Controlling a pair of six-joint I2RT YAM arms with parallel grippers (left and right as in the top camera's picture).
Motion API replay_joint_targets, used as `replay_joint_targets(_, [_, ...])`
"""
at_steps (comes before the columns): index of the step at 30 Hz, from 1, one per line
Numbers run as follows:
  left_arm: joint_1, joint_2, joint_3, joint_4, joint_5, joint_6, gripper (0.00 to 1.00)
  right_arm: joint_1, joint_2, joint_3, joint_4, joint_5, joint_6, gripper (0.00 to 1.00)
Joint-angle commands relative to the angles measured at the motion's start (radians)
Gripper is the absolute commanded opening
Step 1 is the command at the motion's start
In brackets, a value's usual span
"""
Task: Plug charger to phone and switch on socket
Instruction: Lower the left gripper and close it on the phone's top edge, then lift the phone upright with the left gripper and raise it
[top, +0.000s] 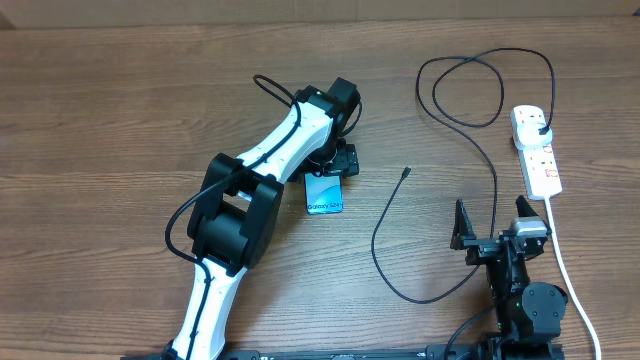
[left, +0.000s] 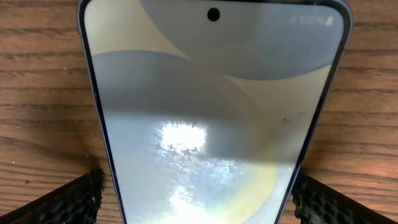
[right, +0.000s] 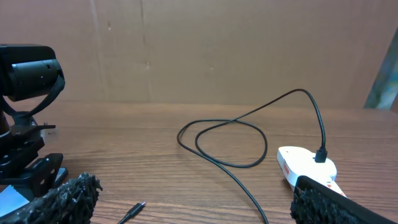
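Observation:
I should close my left gripper on the phone now. The phone is between the gripper's fingers, with one finger beside each long edge of the phone.
The phone (top: 323, 193) lies flat at mid-table, its blue screen with "Galaxy" text facing up. My left gripper (top: 333, 165) is open over its far end. In the left wrist view the phone (left: 211, 93) fills the frame, and the gripper (left: 198, 193) has one finger on each side, close to the phone's edges. The charger's black cable (top: 480, 150) loops from its plug (top: 541, 127), which sits in the white socket (top: 537, 150), to its loose tip (top: 405, 172) on the table. My right gripper (top: 492, 235) is open and empty at the near right. The right wrist view shows the tip (right: 134, 211) and the socket (right: 305, 165) between its fingers (right: 199, 208).
The socket's white cord (top: 572, 280) runs toward the near right edge, beside the right arm. The cable curves down to about (top: 420, 298), left of the right gripper. A brown wall (right: 217, 50) stands behind the wooden table.

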Motion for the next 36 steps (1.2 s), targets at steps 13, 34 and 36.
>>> replay_joint_targets(13, [-0.014,0.018,-0.026,0.002,0.004,-0.014,0.93,0.002,-0.007,-0.01,0.007,0.007,-0.005,1.0])
replay_joint_targets(34, [-0.012,0.017,0.003,-0.019,-0.004,0.003,0.77,0.002,-0.007,-0.01,0.007,0.007,-0.005,1.0])
replay_joint_targets(36, [-0.012,0.017,0.053,-0.063,-0.004,0.002,0.76,0.002,-0.007,-0.01,0.007,0.007,-0.005,1.0])
